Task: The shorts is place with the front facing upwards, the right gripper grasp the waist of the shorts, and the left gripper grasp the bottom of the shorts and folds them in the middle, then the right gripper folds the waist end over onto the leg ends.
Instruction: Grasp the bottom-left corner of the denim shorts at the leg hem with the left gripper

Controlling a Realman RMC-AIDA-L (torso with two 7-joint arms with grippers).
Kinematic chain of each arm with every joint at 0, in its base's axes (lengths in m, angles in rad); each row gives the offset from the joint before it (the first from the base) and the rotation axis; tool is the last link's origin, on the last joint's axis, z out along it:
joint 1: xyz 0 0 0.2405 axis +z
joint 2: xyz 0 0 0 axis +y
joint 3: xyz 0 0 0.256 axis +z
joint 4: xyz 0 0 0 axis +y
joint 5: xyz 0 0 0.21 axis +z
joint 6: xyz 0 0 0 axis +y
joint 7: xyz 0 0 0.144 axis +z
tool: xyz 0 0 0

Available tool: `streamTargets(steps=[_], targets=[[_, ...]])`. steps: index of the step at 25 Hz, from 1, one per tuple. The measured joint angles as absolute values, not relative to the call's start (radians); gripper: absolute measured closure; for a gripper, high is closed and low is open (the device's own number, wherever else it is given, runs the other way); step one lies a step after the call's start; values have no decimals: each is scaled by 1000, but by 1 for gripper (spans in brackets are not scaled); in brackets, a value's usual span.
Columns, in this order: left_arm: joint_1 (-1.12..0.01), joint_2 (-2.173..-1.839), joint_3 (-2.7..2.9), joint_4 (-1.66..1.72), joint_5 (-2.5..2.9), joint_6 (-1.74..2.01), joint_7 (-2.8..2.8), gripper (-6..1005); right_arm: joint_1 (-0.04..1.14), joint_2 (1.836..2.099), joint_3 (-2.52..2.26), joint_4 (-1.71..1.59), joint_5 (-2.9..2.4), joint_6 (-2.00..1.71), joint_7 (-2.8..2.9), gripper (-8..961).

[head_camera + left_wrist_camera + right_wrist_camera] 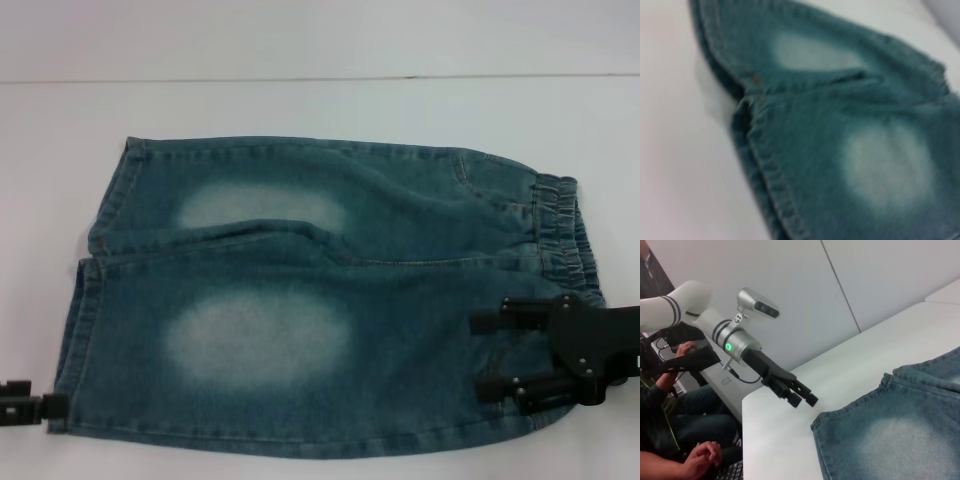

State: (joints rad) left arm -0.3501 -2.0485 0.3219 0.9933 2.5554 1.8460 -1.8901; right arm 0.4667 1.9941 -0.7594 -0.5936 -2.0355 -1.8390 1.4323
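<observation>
My left gripper's fingers are at the hem's near corner (57, 427) but still too high to close, so it should first lower about 3 cm and only then close on the shorts.
The blue-green denim shorts (330, 300) lie flat on the white table (300, 110), with a pale faded patch on each leg. The gathered waist (565, 235) is at the right and the flat leg ends (85, 300) are at the left. My right gripper (487, 355) hovers open over the near side of the shorts just inside the waist, fingers pointing toward the legs. My left gripper (35, 405) sits at the near left corner of the hem, just off the cloth. The right wrist view shows the left gripper (802, 396) above the table beside the hem (820, 440). The left wrist view shows the hems (760, 165) close up.
The table's far edge (320, 78) meets another white tabletop. In the right wrist view the table corner (747, 405) lies beyond the left gripper, and seated people (670, 405) are beside it.
</observation>
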Motion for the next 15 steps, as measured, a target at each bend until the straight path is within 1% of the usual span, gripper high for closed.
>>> streamTargets(steps=[15], targets=[[-368, -2067, 351, 950, 2617, 1788, -1895, 136, 468, 1994, -759, -594, -2037, -1829, 1429, 8]])
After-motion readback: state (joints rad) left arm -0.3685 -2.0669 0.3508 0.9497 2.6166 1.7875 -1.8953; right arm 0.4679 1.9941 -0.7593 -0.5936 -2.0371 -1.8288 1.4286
